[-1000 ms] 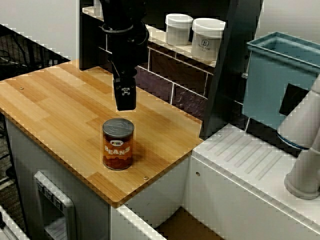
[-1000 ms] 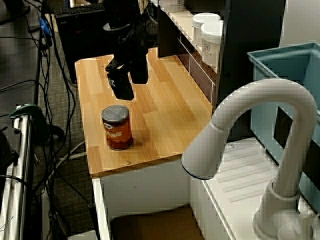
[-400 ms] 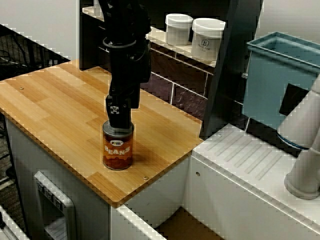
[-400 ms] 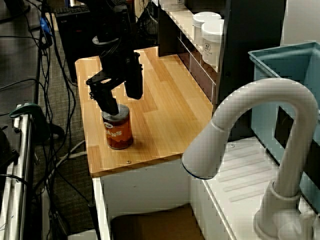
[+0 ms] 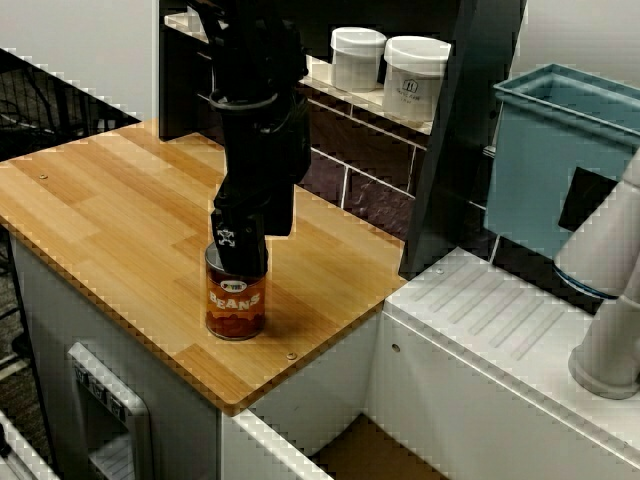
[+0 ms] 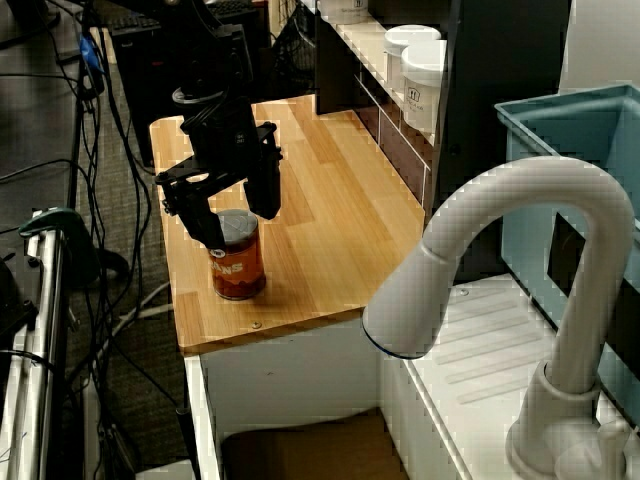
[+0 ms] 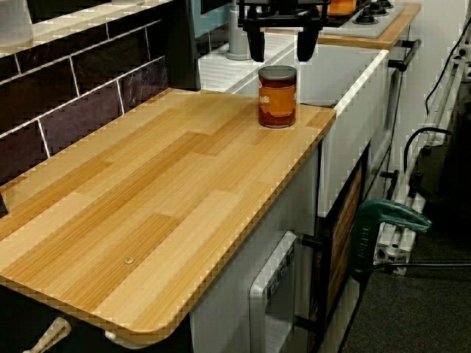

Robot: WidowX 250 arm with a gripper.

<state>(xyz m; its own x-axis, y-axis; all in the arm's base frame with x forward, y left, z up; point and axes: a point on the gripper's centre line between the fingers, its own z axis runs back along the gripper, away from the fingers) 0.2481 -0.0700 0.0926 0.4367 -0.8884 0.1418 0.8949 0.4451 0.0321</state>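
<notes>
The orange-labelled can of beans needs to move along the counter. My gripper will next push it along from the side.
A can of beans [image 5: 236,300] with an orange-red label stands upright near the front corner of the wooden counter [image 5: 110,200]. The black gripper [image 5: 245,240] has come forward over it and is open. In the view from over the faucet, its two fingers [image 6: 205,220] straddle the rim of the can [image 6: 237,272], one on each side. The view along the counter shows the gripper [image 7: 280,48] with its fingertips spread wider than the can [image 7: 277,99] and about level with the lid. I cannot tell whether the fingers touch the can.
Two white jars [image 5: 357,58] [image 5: 415,78] sit on the dark shelf behind the arm. A blue bin [image 5: 560,160], a white faucet [image 6: 500,260] and a ribbed drainboard [image 5: 500,320] lie to the right. Cables [image 6: 110,150] hang off the counter's left side.
The gripper has turned and dropped from above and behind the can to straddle its top, with its fingers staying open. The can has not moved.
</notes>
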